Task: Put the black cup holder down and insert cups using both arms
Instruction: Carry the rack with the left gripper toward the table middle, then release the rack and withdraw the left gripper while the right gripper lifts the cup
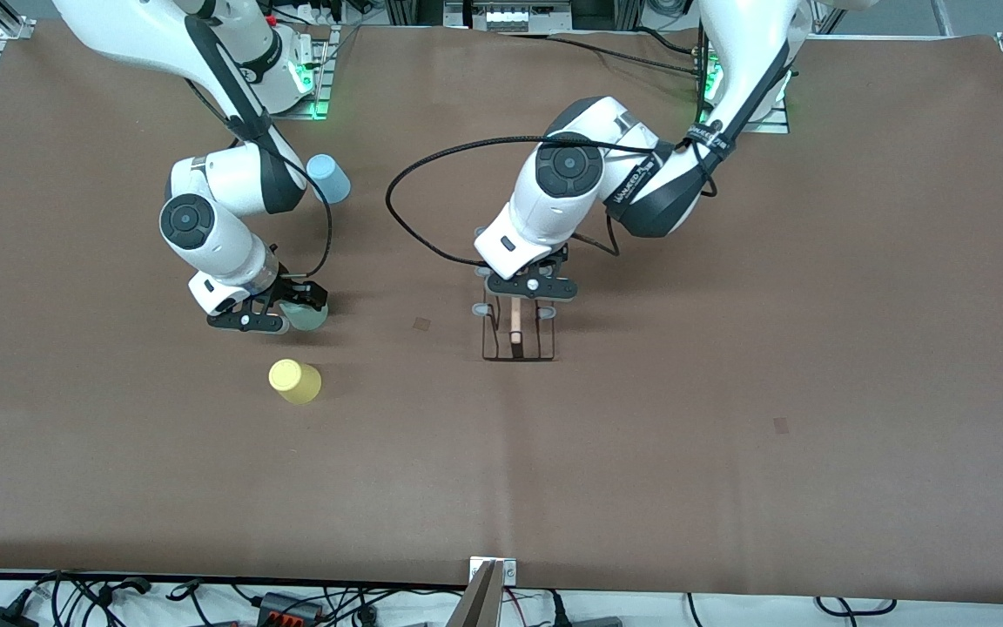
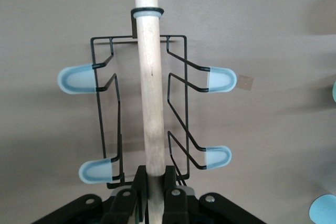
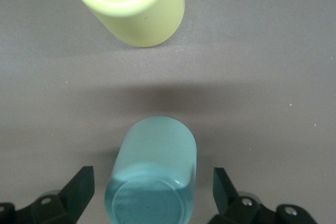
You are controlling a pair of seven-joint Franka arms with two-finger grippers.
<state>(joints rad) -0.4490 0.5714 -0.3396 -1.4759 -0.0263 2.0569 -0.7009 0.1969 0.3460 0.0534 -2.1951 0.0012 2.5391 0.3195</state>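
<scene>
My right gripper's fingers are beside the mint green cup's sides and reach past its upturned base [image 3: 148,203], so they would hold the cup now and should close on it.
The black cup holder [image 1: 516,335] is in the middle of the table, its wooden rod handle [image 2: 149,87] and pale-blue pegs showing in the left wrist view. My left gripper [image 1: 529,287] is shut on the rod's end [image 2: 154,177]; I cannot tell whether the holder touches the table. The mint green cup [image 1: 306,315] stands upside down between the fingers of my right gripper [image 1: 291,309], which is open with gaps on both sides of the cup [image 3: 152,171]. The yellow cup [image 1: 295,381] stands nearer the front camera, and also shows in the right wrist view [image 3: 131,3]. The light blue cup [image 1: 328,178] stands near the right arm's base.
A black cable [image 1: 406,226] loops over the table beside the left arm. Small tape marks [image 1: 421,323] lie on the brown table cover [image 1: 641,453]. The table's front edge has a post [image 1: 488,583] at its middle.
</scene>
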